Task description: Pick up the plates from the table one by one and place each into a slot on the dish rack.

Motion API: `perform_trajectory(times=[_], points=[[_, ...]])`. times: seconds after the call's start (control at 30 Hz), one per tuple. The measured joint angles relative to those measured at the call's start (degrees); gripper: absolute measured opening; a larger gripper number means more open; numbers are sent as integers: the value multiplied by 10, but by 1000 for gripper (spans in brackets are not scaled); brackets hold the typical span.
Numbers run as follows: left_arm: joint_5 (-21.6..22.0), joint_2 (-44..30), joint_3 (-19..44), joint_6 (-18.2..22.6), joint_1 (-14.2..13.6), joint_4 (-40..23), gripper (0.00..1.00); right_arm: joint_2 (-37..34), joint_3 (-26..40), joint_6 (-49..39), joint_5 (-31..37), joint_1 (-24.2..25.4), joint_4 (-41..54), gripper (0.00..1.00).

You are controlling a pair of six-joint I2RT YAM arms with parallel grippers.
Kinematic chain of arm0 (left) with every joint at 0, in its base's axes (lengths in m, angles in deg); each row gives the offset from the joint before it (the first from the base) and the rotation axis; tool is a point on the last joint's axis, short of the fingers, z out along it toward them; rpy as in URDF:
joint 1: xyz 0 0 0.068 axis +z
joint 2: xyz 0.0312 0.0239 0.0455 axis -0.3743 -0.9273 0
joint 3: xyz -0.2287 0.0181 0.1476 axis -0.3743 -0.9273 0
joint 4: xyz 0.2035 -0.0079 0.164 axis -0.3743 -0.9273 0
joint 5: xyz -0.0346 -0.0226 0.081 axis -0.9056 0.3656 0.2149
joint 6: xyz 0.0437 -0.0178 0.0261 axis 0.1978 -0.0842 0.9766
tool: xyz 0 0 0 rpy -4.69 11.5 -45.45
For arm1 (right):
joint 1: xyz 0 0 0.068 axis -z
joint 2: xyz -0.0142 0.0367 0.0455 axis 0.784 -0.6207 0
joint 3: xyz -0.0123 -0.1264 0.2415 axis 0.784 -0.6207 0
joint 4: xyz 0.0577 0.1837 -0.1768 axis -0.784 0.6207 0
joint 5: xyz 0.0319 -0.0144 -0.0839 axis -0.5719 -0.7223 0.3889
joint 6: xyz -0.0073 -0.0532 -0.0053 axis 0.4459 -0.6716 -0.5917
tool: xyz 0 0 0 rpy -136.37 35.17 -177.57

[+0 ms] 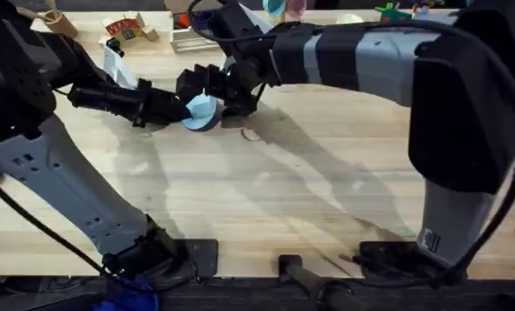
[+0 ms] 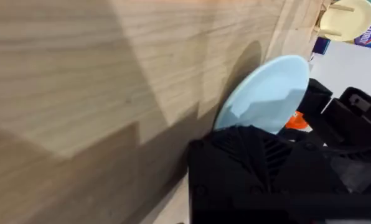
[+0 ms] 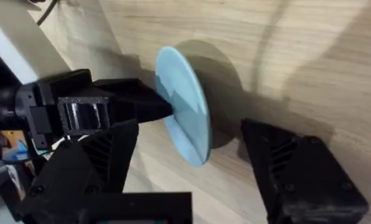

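Observation:
My left gripper's black fingers already cover the plate's other side, so my right gripper will grab the plate by its free rim (image 3: 200,157) next.
A pale sky-blue plate (image 1: 202,111) stands on edge just above the wooden table (image 1: 283,199), left of the middle. My left gripper (image 1: 181,109) reaches in from the left and is shut on the plate's rim. In the right wrist view the plate (image 3: 187,109) is edge-on with the left gripper (image 3: 153,107) pinching it. My right gripper (image 1: 212,93) comes from the far side and is open, with one finger (image 3: 297,177) on each side of the plate. In the left wrist view the plate (image 2: 267,93) rises above my own fingers. A cream plate (image 2: 348,18) stands by a stick of the dish rack (image 2: 326,9).
Small boxes and toys (image 1: 128,30) lie along the table's far edge, with a white slanted object (image 1: 115,60) behind the left arm. The right arm's long body (image 1: 370,56) spans the far right of the table. Bare planks stretch across the near half.

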Motion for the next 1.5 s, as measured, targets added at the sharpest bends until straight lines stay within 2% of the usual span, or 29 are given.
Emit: perform_trajectory(times=[0.17, 0.27, 0.3, 0.4, 0.5, 0.53, 0.93, 1.23, 1.37, 1.5], points=[[0, 0, 0, 0, 0, 0, 41, 0, 0, 3, 0, 0, 0, 987], [0, 0, 0, 0, 0, 0, 41, 0, 0, 4, 0, 0, 0, 863], [0, 0, 0, 0, 0, 0, 41, 0, 0, 4, 0, 0, 0, 787], [0, 0, 0, 0, 0, 0, 41, 0, 0, 8, 0, 0, 0, 422], [0, 0, 0, 0, 1, 1, 41, 0, 0, 9, 5, 1, 5, 102], [0, 0, 0, 0, 1, 1, 41, 0, 0, 12, 0, 3, 4, 58], [-2, 0, 0, -2, 3, -1, 41, 0, 2, 10, -15, 6, 1, 32], [3, 0, 1, 7, 4, -21, 41, -2, 2, -64, -116, 29, 9, 30], [29, 14, 0, 9, -2, -30, 40, -2, 2, -99, -136, 38, 18, 31], [73, 66, -1, 9, -5, -36, 41, 10, 2, -142, -138, 42, 50, 30]])
